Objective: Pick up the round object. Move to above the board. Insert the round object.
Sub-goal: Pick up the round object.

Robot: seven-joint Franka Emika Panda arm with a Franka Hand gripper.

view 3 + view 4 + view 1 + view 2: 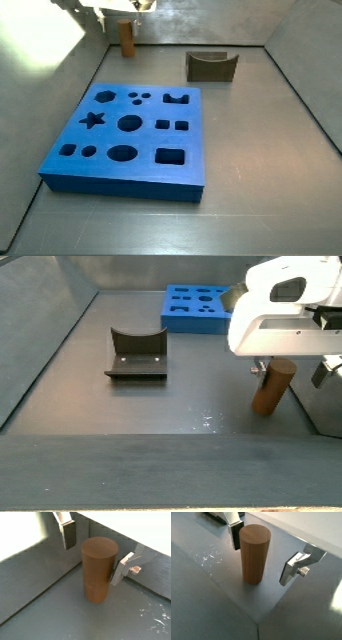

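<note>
My gripper grabs the orange-brown cylinder peg's upper end [127,25] next, to insert the round object into the blue board [127,135].
The round object [99,569] is a tall orange-brown cylinder peg standing upright on the grey floor near a corner of the walls. It also shows in a wrist view [255,554] and in both side views [127,39] [274,388]. My gripper [94,549] is open around the peg's upper part, one finger [67,534] on each side, gaps showing between pads and peg; it also shows in a wrist view [262,555]. The blue board [127,135] with dark cut-out holes lies flat mid-floor, away from the peg, and shows at the far end in a side view [201,308].
A dark olive-grey block with a curved notch [210,66] stands on the floor near the back wall, also in a side view [136,354]. Grey walls [40,567] close in beside the peg.
</note>
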